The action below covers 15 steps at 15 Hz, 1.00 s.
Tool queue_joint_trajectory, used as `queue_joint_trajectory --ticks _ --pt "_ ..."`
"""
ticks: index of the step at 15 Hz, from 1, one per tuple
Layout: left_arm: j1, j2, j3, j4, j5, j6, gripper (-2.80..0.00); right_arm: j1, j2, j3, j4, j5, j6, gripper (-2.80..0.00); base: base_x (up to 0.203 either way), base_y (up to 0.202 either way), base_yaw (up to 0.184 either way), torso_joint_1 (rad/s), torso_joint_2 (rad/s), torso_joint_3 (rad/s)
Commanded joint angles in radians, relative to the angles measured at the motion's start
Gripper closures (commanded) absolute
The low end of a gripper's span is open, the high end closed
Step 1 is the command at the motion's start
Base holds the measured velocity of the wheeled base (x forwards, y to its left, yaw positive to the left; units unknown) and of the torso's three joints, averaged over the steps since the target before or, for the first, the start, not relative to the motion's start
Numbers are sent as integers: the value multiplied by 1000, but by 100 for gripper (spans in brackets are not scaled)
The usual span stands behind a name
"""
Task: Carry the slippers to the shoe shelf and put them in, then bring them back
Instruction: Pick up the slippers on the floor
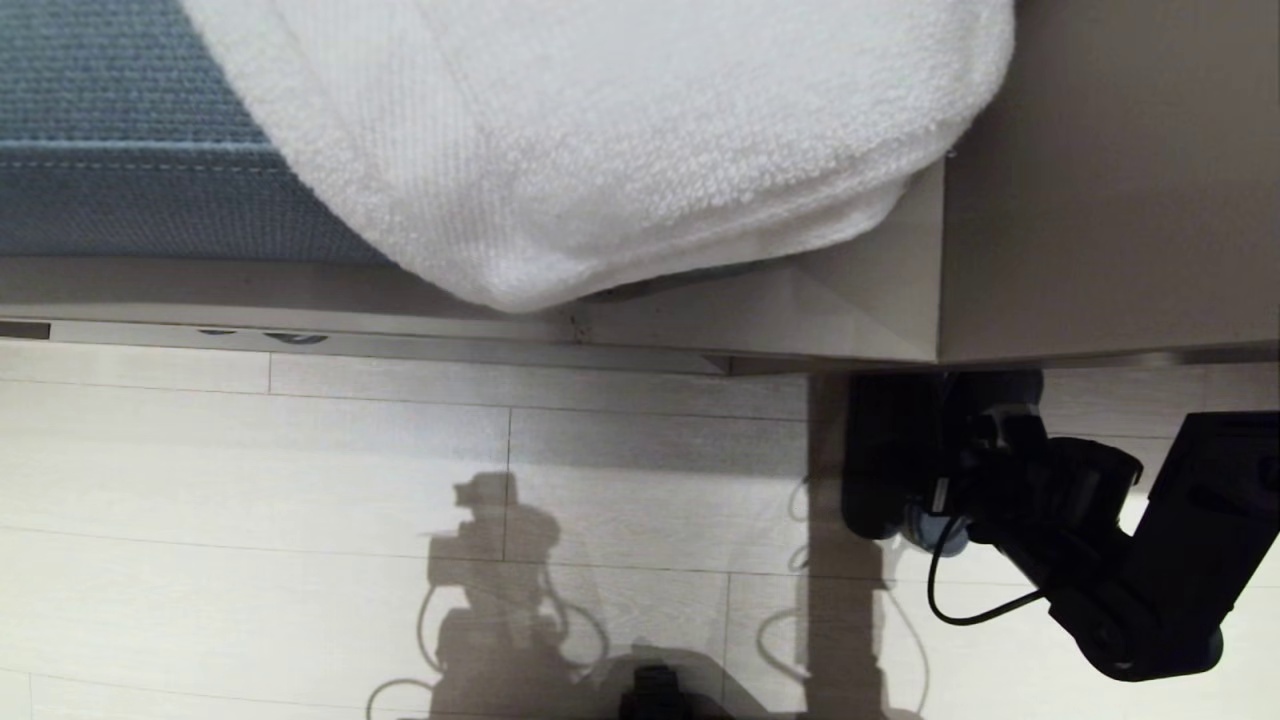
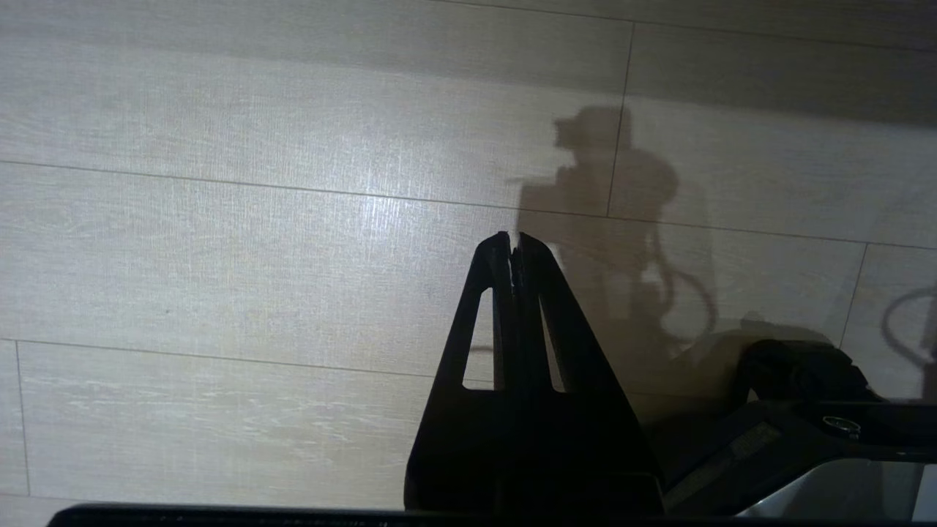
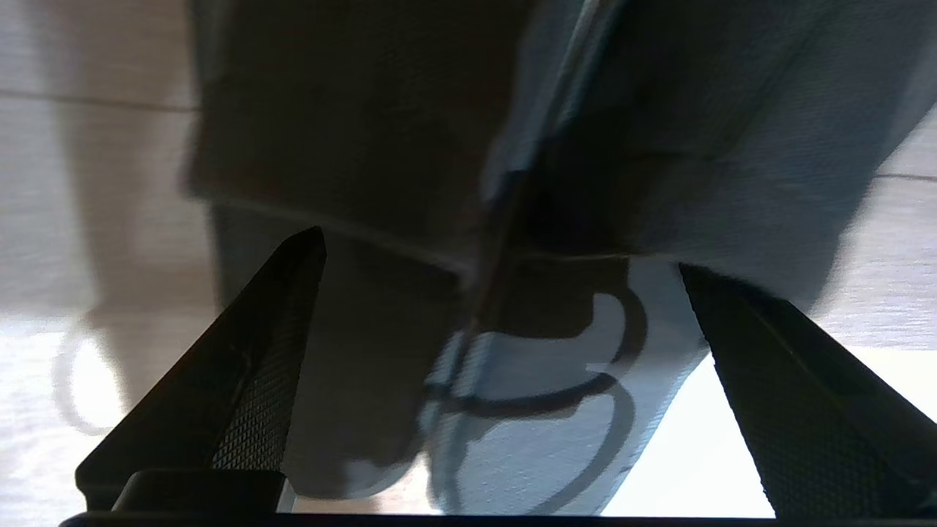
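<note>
My right gripper grabs both slippers by their uppers' adjoining inner edges next, to carry them to the shoe shelf together.
The black slippers [image 3: 351, 139] lie side by side on the pale floor, grey-blue footbeds [image 3: 527, 417] towards my right wrist. My right gripper [image 3: 499, 252] is open wide, one finger on each outer side of the pair, holding nothing. In the head view the slippers [image 1: 875, 460] are a dark shape at the foot of the beige unit, with my right gripper [image 1: 955, 460] over them. My left gripper [image 2: 512, 238] hangs shut and empty above bare floor. The shoe shelf's front edge is in view under the seat.
A white towel [image 1: 600, 150] drapes over a blue-grey woven seat [image 1: 120, 120] at the back. A beige cabinet panel [image 1: 1100, 180] stands right behind the slippers. Pale plank floor [image 1: 300, 480] stretches left of the right arm.
</note>
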Motion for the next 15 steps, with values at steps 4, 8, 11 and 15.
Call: queue_joint_trajectory --ticks 4,8,11,15 --pt "0 0 0 -1 1 -1 0 7 16 -16 -13 -14 -7 -280 0 0 0 0 0 0" --pt "0 0 0 -1 1 -1 0 -4 6 -21 -13 -15 -17 -280 0 0 0 0 0 0" --pt "0 0 0 -1 1 -1 0 -21 -8 -30 -13 -16 -45 -280 0 0 0 0 0 0" --pt "0 0 1 -1 1 -1 0 -32 9 -39 -13 -21 -58 -280 0 0 0 0 0 0"
